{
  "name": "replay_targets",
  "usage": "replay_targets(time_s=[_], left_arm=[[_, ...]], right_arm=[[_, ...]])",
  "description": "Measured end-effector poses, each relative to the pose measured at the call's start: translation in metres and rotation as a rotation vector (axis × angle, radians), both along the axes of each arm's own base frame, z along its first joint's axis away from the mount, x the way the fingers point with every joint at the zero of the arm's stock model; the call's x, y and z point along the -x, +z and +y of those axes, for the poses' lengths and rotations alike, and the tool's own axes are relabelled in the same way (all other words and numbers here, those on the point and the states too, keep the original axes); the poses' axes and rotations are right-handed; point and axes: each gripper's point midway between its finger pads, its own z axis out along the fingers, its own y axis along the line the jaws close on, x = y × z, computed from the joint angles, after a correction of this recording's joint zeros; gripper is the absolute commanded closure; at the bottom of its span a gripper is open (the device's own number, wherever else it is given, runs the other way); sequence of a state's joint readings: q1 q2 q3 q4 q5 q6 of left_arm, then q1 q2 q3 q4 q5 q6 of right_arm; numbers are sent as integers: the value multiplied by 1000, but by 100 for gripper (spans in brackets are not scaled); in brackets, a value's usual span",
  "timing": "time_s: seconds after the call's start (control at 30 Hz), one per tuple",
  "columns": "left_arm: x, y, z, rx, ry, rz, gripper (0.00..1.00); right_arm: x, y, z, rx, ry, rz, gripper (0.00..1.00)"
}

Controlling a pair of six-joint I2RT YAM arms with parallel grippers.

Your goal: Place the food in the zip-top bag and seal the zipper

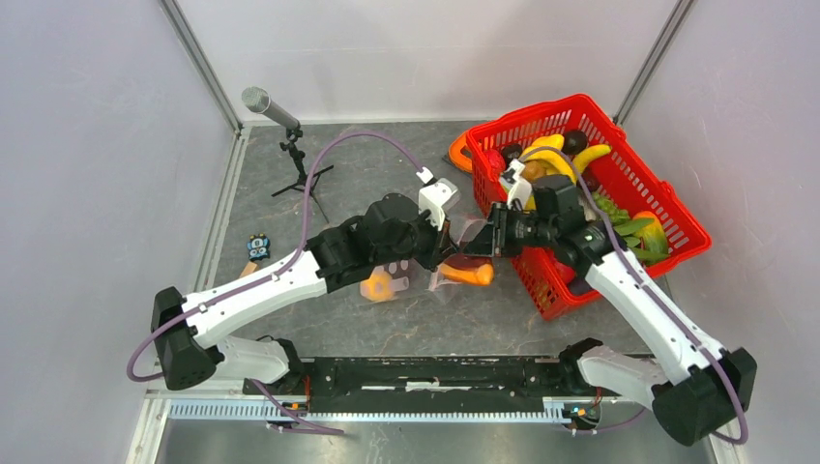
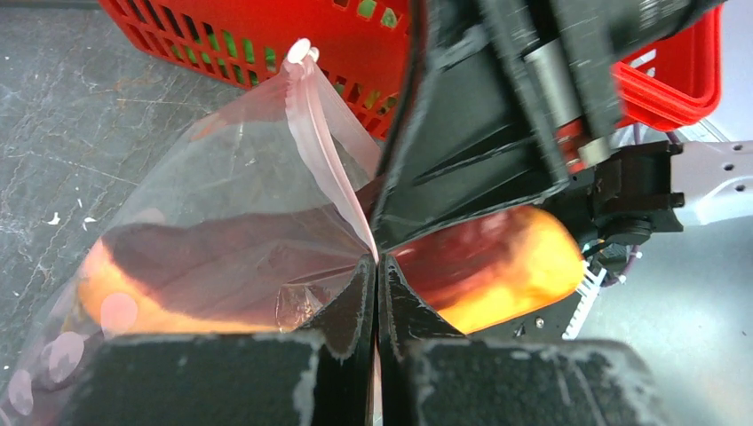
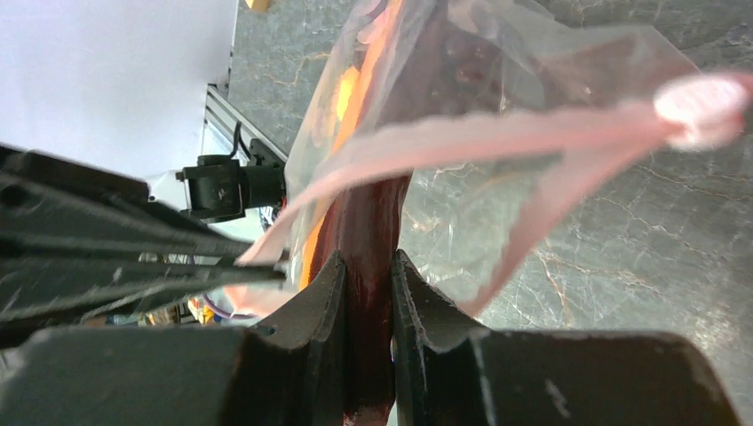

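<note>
My right gripper should keep holding the food piece for now. The food piece's orange end sticks out of the bag's opening (image 3: 497, 133), and I should move it about 5 cm to the left and about 4 cm outward, farther into the bag, before letting go, or the food piece would fall short.
My left gripper (image 2: 376, 266) is shut on the pink zipper (image 2: 321, 146) strip, holding up one lip of the clear zip-top bag (image 2: 222, 186). My right gripper (image 3: 366, 266) is shut on a long dark red and orange food piece (image 3: 366, 226), which pokes through the bag mouth (image 3: 497, 133). From above, both grippers meet at mid-table, left (image 1: 447, 253) and right (image 1: 491, 244), with that food piece (image 1: 468, 274) just below them. An orange piece (image 1: 379, 287) lies by the bag's dotted far end. More food, bananas (image 1: 556, 155) and green pieces, sits in the basket.
The red mesh basket (image 1: 667, 208) stands close behind the right arm at the right. A flat orange ring (image 1: 458, 153) lies by the basket's left corner. A microphone on a small tripod (image 1: 290, 145) stands at back left, and a small blue-and-yellow item (image 1: 256, 248) lies at the left.
</note>
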State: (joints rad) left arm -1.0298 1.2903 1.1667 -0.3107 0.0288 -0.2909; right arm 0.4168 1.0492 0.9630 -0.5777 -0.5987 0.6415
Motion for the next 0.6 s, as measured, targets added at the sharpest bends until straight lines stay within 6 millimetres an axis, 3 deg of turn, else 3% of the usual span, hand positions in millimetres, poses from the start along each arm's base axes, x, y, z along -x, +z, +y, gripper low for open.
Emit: replay_targets(time_s=[0.17, 0.33, 0.6], left_arm=[[5, 3, 2, 7, -16, 7, 98], [9, 11, 7, 22, -14, 8, 98], [16, 18, 8, 52, -28, 32, 98]], right_arm=[[-7, -14, 20, 44, -24, 10, 100], [-19, -8, 30, 48, -133, -42, 100], [-38, -23, 28, 51, -343, -28, 100]])
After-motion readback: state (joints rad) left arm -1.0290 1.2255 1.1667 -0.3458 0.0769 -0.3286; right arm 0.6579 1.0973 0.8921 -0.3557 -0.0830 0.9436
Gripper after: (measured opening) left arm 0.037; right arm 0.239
